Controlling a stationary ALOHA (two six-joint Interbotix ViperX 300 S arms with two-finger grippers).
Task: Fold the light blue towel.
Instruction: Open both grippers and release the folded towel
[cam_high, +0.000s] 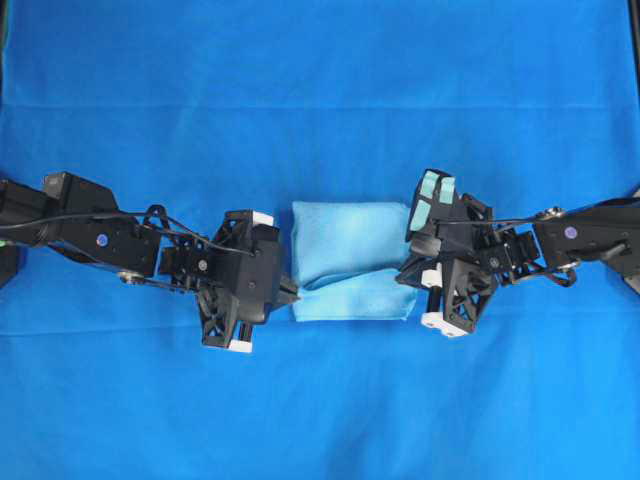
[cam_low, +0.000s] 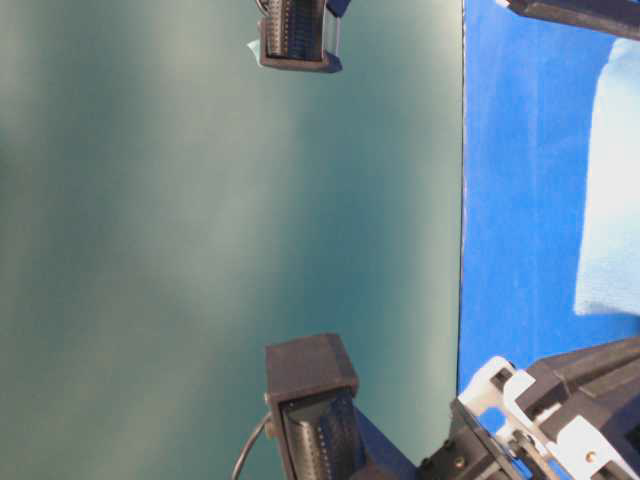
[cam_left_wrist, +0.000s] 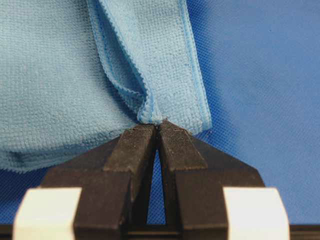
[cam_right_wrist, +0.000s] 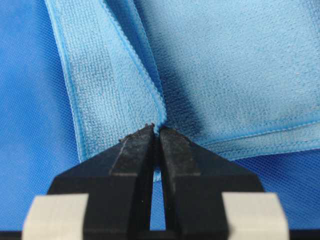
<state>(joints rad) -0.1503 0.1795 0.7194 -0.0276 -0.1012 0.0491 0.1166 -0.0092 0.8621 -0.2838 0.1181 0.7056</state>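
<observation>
My left gripper should open now, because the pinched fold is over the towel's lower layer (cam_high: 350, 303) (cam_left_wrist: 182, 97) and would stay in place.
The light blue towel (cam_high: 350, 250) lies partly folded in the middle of the table, its upper layer bulging over a lower strip along the near edge. My left gripper (cam_high: 293, 292) is at the towel's left edge. In the left wrist view the jaws (cam_left_wrist: 159, 125) are shut on a pinched fold of the towel (cam_left_wrist: 50, 75). My right gripper (cam_high: 408, 272) is at the towel's right edge. In the right wrist view it (cam_right_wrist: 156, 129) is shut on the hem of the towel (cam_right_wrist: 240, 65). The towel also shows in the table-level view (cam_low: 610, 190).
The royal-blue cloth backdrop (cam_high: 320, 400) covers the whole table. Both black arms reach in from the left (cam_high: 100, 240) and right (cam_high: 580, 235) sides. The table-level view shows black arm parts (cam_low: 310, 400) against a plain grey-green wall.
</observation>
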